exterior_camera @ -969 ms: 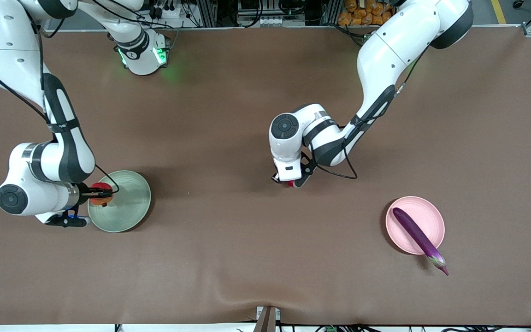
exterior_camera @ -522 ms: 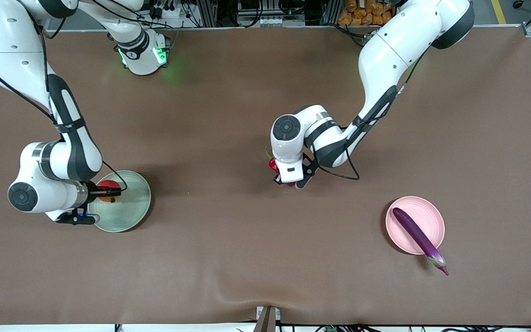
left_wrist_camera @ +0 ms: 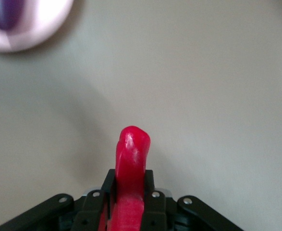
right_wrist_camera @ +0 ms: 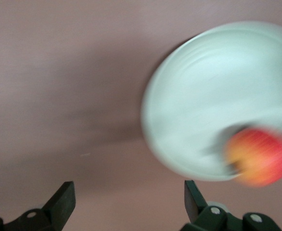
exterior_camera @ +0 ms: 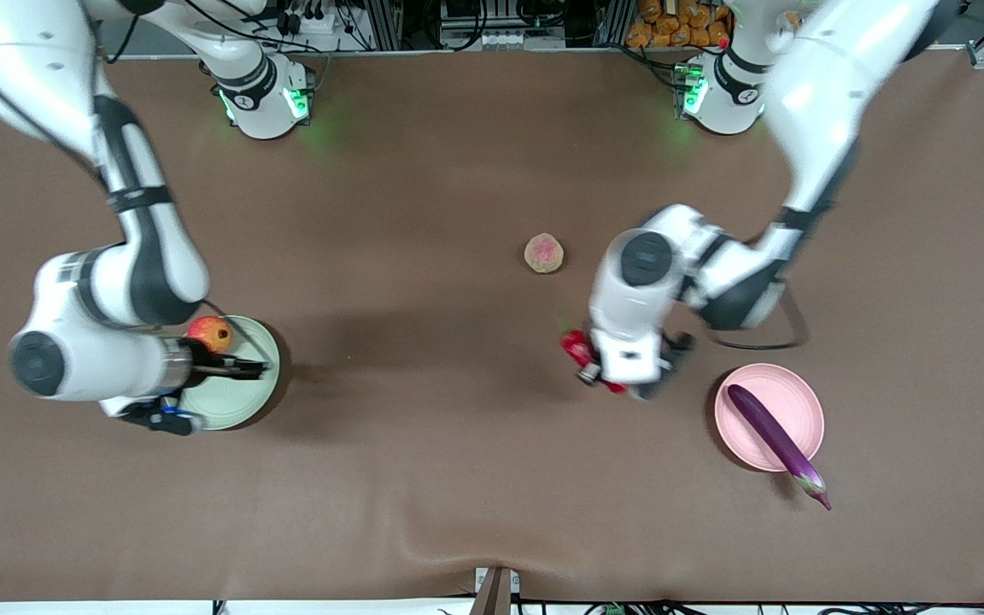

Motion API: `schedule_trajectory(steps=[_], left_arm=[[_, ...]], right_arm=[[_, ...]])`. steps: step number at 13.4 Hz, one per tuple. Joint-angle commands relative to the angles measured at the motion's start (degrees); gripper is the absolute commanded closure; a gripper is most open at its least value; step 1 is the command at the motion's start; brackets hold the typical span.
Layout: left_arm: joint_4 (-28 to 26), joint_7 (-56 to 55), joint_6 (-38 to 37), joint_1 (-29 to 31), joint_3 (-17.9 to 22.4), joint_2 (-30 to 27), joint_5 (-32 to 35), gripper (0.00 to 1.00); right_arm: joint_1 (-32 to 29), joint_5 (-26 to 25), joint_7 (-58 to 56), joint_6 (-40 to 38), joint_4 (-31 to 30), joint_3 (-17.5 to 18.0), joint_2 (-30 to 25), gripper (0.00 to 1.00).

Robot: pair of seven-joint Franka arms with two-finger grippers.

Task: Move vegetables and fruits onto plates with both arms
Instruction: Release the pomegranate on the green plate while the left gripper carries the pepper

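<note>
My right gripper will next grab the peach (exterior_camera: 544,253) by its rounded sides to add it to the pale green plate (exterior_camera: 260,343).
The apple (exterior_camera: 210,333) sits on the pale green plate (exterior_camera: 260,343); both also show in the right wrist view, the apple (right_wrist_camera: 258,156) at the edge of the plate (right_wrist_camera: 213,91). My right gripper (exterior_camera: 244,369) (right_wrist_camera: 128,197) is open and empty over that plate, beside the apple. My left gripper (exterior_camera: 599,372) (left_wrist_camera: 130,192) is shut on the red chili pepper (exterior_camera: 576,345) (left_wrist_camera: 131,154), over bare table close to the pink plate (exterior_camera: 793,397) (left_wrist_camera: 40,29). The purple eggplant (exterior_camera: 776,440) (left_wrist_camera: 6,12) lies across the pink plate, its stem end past the rim. The peach (exterior_camera: 544,253) lies on the table mid-way.
The brown table mat (exterior_camera: 424,478) is bare between the two plates. Both arm bases (exterior_camera: 266,94) stand along the edge farthest from the front camera. A small bracket (exterior_camera: 496,589) sits at the nearest edge.
My right gripper let go of the apple onto the green plate and opened. My left arm carried the chili from the table's middle toward the pink plate, uncovering the peach.
</note>
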Motion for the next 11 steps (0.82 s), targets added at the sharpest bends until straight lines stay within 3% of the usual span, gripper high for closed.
schedule_trajectory(steps=[1,3,7,11], left_arm=[[-1.12,13.02,-0.77,10.28,-2.37,-0.26,0.0,1.0],[-1.21,22.69,-0.86,16.7,-2.28,0.09,0.0,1.0],[-1.47,38.19,-0.86,26.73,-1.84,1.14,0.18,1.0],[-1.21,37.86,0.1,27.72,-0.96,3.69,0.18,1.0]], right_arm=[[7.61,5.74,13.04,2.04,0.1,-0.69,1.16,0.0],[14.45,8.04,24.35,3.97,0.09,-0.69,1.6,0.0],[29.05,8.05,43.89,11.52,-0.08,-0.69,3.96,0.0],[37.5,7.79,56.83,18.03,-0.7,-0.78,6.69,0.0]])
